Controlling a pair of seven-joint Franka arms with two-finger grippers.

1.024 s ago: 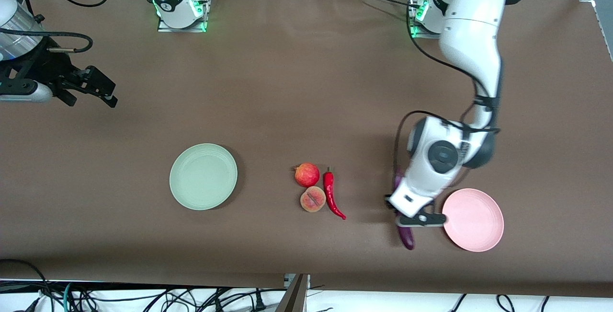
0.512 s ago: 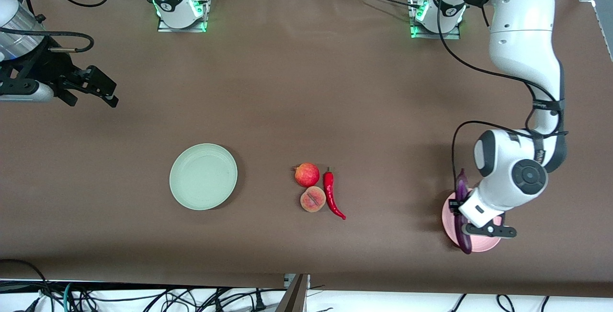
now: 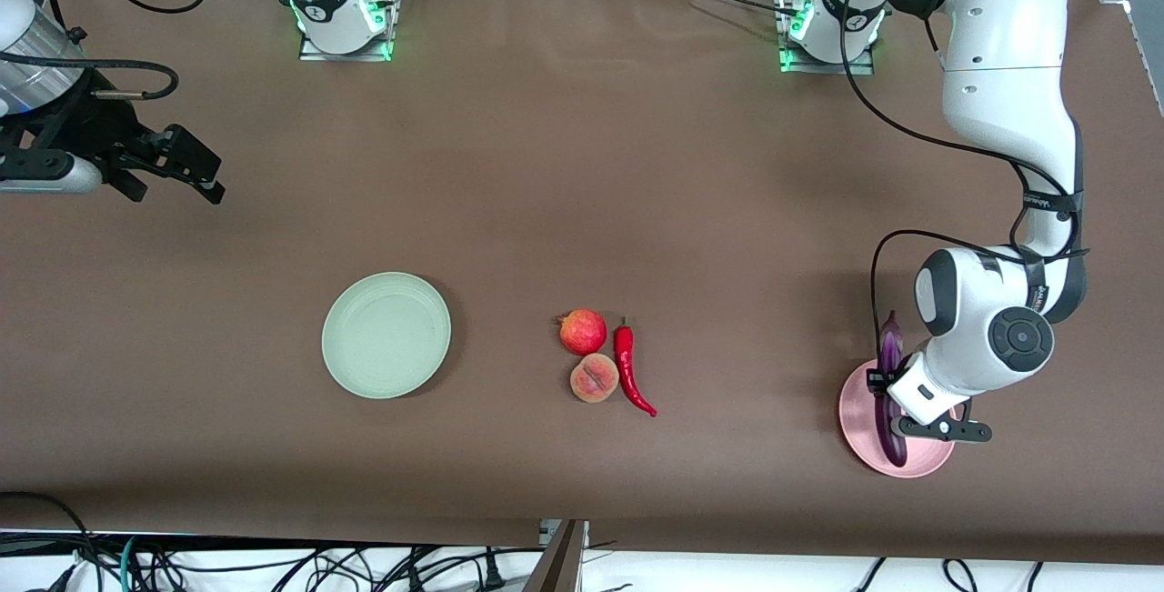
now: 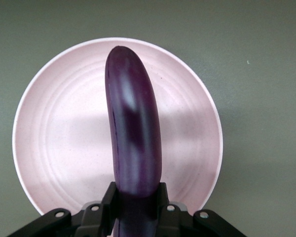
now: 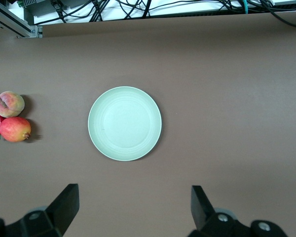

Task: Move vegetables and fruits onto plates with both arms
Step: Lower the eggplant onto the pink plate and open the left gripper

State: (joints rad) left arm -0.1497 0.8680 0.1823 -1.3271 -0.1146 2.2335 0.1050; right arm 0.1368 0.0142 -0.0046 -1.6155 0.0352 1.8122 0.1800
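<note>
The purple eggplant [image 4: 133, 133] is low over the pink plate, with one end sticking out past the plate's rim. My left gripper should open now, because the eggplant would land in the plate.
My left gripper [image 3: 887, 392] is shut on the long purple eggplant [image 3: 890, 389] and holds it over the pale pink plate [image 3: 859, 433]. In the left wrist view the eggplant [image 4: 133, 133] sticks out from between the fingers [image 4: 108, 197] across the pink plate [image 4: 54, 143]. The red pomegranate [image 3: 583, 331], the peach [image 3: 594, 377] and the red chili pepper [image 3: 629, 366] lie together mid-table. The mint green plate [image 3: 386, 335] lies empty toward the right arm's end. My right gripper [image 3: 186, 166] is open and empty, waiting over the table at the right arm's end; its wrist view shows the green plate [image 5: 125, 123].
The two arm bases [image 3: 344, 15] stand along the edge of the brown table farthest from the front camera. Cables [image 3: 273, 565] hang below the table edge nearest to that camera. In the right wrist view the peach [image 5: 9, 103] and pomegranate [image 5: 15, 129] lie beside the green plate.
My left gripper has carried the eggplant from beside the pink plate to over it, then a little farther across it. The right arm has not moved.
</note>
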